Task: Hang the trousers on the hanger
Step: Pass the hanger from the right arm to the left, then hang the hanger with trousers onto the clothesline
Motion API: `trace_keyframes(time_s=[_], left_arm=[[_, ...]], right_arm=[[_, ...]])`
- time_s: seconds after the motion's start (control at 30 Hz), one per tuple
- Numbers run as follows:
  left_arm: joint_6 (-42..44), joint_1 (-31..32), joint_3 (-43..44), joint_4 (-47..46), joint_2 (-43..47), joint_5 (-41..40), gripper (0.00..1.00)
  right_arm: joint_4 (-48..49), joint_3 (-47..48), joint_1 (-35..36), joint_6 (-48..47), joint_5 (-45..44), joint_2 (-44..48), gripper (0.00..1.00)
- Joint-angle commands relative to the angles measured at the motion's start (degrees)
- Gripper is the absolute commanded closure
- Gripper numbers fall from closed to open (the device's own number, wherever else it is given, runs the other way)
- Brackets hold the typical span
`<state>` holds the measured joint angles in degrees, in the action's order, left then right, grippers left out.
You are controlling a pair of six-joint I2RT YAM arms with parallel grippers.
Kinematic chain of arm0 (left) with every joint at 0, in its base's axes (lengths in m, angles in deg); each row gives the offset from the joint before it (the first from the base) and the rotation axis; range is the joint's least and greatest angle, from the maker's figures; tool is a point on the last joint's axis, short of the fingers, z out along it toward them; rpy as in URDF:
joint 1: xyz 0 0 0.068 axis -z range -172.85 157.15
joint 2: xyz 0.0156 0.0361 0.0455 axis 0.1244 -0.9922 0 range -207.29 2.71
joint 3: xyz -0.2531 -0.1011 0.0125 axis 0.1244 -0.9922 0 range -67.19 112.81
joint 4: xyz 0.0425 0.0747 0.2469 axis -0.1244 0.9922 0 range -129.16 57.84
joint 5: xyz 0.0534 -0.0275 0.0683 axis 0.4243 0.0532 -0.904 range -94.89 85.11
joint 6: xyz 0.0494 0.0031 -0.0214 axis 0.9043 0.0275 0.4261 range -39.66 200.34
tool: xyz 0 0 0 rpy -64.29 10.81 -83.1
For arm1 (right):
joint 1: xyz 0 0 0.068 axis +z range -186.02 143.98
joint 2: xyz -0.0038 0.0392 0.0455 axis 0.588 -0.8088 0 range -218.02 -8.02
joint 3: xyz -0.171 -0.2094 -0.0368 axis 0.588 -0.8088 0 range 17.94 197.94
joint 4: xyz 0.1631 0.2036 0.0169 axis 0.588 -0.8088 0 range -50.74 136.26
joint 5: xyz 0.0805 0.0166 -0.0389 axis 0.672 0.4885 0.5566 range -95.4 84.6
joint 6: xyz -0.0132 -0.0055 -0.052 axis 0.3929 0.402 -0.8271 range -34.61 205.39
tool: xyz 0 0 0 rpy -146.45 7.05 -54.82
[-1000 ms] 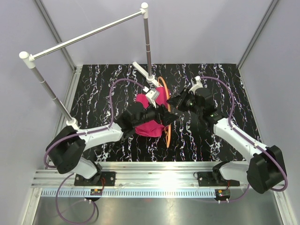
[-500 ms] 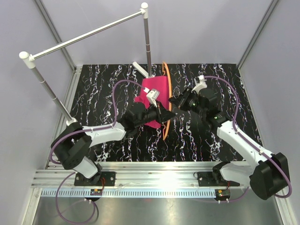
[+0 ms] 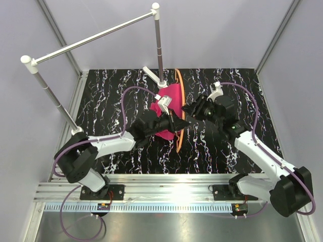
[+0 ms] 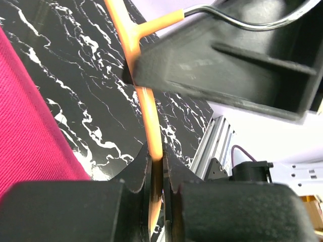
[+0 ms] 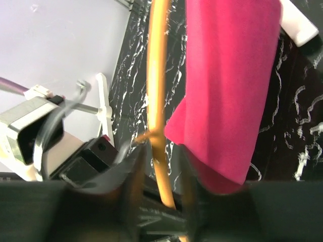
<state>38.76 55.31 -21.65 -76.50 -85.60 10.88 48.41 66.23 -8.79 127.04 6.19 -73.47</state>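
The hanger [image 3: 178, 136] would rise with the trousers if my left gripper lifted now, as its fingers pinch the bar and my right gripper is open.
The orange hanger [image 3: 178, 136] stands on edge over the middle of the black marbled table, running from far to near. The magenta trousers [image 3: 170, 98] hang from its far part on the left side. My left gripper [image 3: 177, 124] is shut on the hanger's orange bar [image 4: 153, 136], which sits pinched between the jaws. The trousers [image 4: 25, 131] hang just left of it. My right gripper [image 3: 187, 109] faces it from the right, jaws apart around the hanger [image 5: 156, 75], with a gap on each side of the bar. The trousers [image 5: 227, 75] hang right of the bar there.
A silver rail [image 3: 96, 37] with white end caps spans two posts, based at the back centre [image 3: 161, 80] and the left [image 3: 75, 132]. The hanger's wire hook [image 4: 242, 21] curves past the right gripper's black body. An aluminium mounting rail [image 3: 171, 189] runs along the near edge.
My left gripper has shut on the hanger's bar. The hanger and trousers have risen and moved toward the back. My right gripper's jaws have come apart off the bar.
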Motion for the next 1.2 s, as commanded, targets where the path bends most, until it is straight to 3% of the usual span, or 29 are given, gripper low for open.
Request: trace_keyframes(time_s=[0.0,0.13,0.23,0.43,0.6,0.93,1.17], left_arm=[[0.98,0.35,5.08,-2.04,4.2,-1.7,1.0],[1.59,-0.34,7.89,2.53,6.83,-3.99,1.0],[1.59,-1.92,9.91,6.4,8.32,-4.61,1.0],[-1.92,-6.49,10.53,9.56,12.45,-2.41,1.0],[-11.93,-12.55,8.95,7.64,16.49,3.03,1.0],[-11.68,-19.15,15.63,23.7,23.8,2.51,1.0],[-11.85,-24.25,16.6,28.46,27.4,3.83,1.0]], right_arm=[[-0.39,2.6,0.9,-1.21,0.1,3.57,0.52],[-4.41,1.63,0.9,-2.27,-0.69,6.38,0.38],[-6.28,0.32,0.9,-2.97,-1.92,8.22,0.34],[-9.88,-2.59,0.9,-4.29,-6.05,10.43,0.32],[-10.5,-4.87,0.9,-4.38,-8.25,11.13,0.32],[-11.3,-6.72,0.81,-4.21,-11.24,11.13,0.29],[-11.29,-7.77,0.81,-4.73,-13.09,10.78,0.28]])
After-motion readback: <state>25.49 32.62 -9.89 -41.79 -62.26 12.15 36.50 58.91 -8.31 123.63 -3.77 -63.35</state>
